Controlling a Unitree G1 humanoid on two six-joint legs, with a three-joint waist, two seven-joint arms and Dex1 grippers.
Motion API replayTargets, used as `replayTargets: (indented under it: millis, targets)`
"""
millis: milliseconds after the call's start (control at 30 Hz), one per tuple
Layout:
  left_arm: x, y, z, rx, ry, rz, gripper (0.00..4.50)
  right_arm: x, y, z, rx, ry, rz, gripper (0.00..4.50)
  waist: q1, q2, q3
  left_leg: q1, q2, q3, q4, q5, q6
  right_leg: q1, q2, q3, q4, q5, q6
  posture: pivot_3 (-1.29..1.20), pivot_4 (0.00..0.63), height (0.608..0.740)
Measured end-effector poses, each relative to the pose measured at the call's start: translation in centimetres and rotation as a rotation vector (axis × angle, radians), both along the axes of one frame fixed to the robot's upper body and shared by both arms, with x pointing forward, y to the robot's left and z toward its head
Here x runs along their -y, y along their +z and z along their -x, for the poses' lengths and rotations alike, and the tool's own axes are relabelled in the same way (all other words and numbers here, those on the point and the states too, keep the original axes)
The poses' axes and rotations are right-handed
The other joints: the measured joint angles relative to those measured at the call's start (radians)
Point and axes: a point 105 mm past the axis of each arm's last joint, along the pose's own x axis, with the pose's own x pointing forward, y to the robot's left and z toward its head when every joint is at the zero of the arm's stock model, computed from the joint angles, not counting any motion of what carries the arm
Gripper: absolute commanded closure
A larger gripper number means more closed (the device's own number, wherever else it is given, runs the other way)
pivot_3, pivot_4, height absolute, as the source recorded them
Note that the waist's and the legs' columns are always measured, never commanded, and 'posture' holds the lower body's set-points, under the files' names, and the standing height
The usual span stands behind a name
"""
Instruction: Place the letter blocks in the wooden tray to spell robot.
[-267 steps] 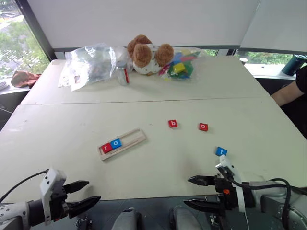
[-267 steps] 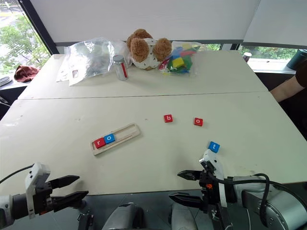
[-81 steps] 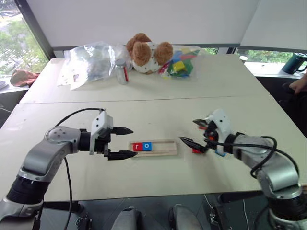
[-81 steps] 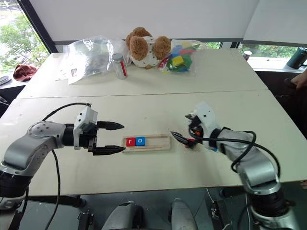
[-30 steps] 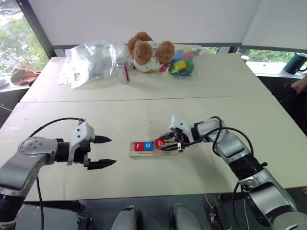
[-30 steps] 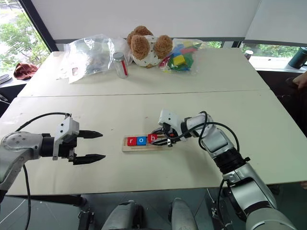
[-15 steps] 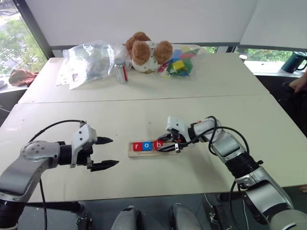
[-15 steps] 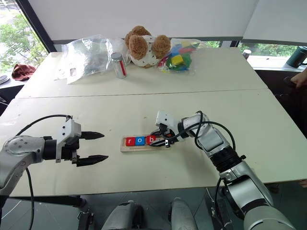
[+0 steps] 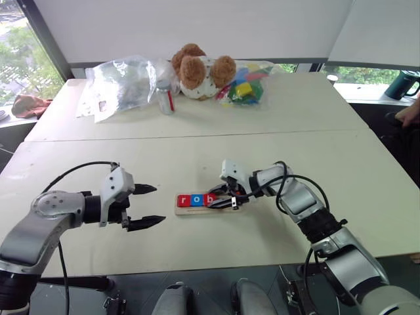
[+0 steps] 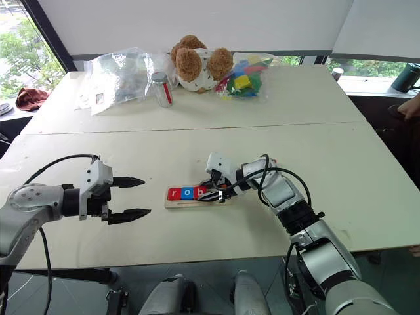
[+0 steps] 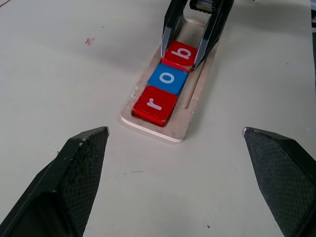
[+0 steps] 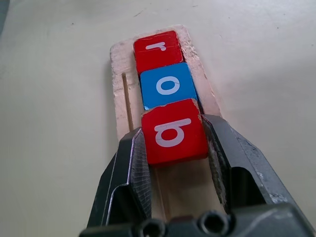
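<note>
I should open my right gripper now: the red b block (image 12: 173, 131) is low inside the wooden tray (image 12: 121, 98), next to the blue o block.
The wooden tray (image 11: 195, 94) lies mid-table, holding a red r block (image 11: 154, 103) and beside it a blue o block (image 11: 168, 79). My right gripper (image 12: 174, 131) is shut on the red b block (image 12: 174, 143), which sits low in the tray with its edge against the o. My left gripper (image 9: 159, 205) hovers open and empty just left of the tray's r end, its fingers (image 11: 79, 163) pointing at it.
At the table's far edge stand a teddy bear (image 9: 197, 69), a crumpled clear bag (image 9: 125, 85), a small jar (image 9: 166, 100) and a bag of coloured toys (image 9: 244, 85). A person's hand (image 9: 410, 115) and a dark cup (image 9: 401, 84) are at the right.
Earlier the b block lay on the table; it now sits in the tray in my right gripper. In the last second the right gripper only edged slightly toward the o. The left gripper stayed open.
</note>
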Motion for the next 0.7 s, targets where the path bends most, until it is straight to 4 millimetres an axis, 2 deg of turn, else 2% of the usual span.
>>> replayTargets:
  millis: [200, 400, 433, 567, 700]
  targets:
    - [0.0, -0.1, -0.1, 0.001, 0.009, 0.006, 0.00, -0.2, 0.0, 0.1, -0.001, 0.005, 0.001, 3.34, 0.000, 0.000, 0.000, 0.000, 0.000, 0.000, 0.000, 0.000, 0.000, 0.000, 0.000, 0.000, 0.000, 0.000, 0.000, 0.00, 0.150, 0.740]
    - [0.1, -0.3, -0.2, 0.004, 0.015, 0.010, 0.00, -0.3, 0.0, 0.0, 0.004, 0.004, -0.002, 0.27, -0.001, 0.000, 0.000, 0.000, 0.000, 0.000, 0.000, 0.000, 0.000, 0.000, 0.000, 0.000, 0.000, 0.000, 0.000, 0.00, 0.150, 0.740]
    - [0.1, -0.3, -0.2, 0.004, 0.015, 0.011, 0.00, -0.3, 0.0, 0.0, 0.008, 0.000, -0.002, 0.06, 0.000, 0.000, 0.000, 0.000, 0.000, 0.000, 0.000, 0.000, 0.000, 0.000, 0.000, 0.000, 0.000, 0.000, 0.000, 0.00, 0.150, 0.740]
    - [0.2, -0.3, -0.2, 0.004, 0.015, 0.012, 0.00, -0.3, 0.5, -0.3, 0.031, -0.016, -0.008, 0.06, 0.000, 0.000, 0.000, 0.000, 0.000, 0.000, 0.000, 0.000, 0.000, 0.000, 0.000, 0.000, 0.000, 0.000, 0.000, 0.00, 0.150, 0.740]
    - [0.2, -0.3, -0.2, 0.004, 0.015, 0.015, 0.00, -0.7, 2.0, 0.0, 0.069, -0.005, -0.034, 0.06, 0.000, 0.000, 0.000, 0.000, 0.000, 0.000, 0.000, 0.000, 0.000, 0.000, 0.000, 0.000, 0.000, 0.000, 0.000, 0.00, 0.150, 0.740]
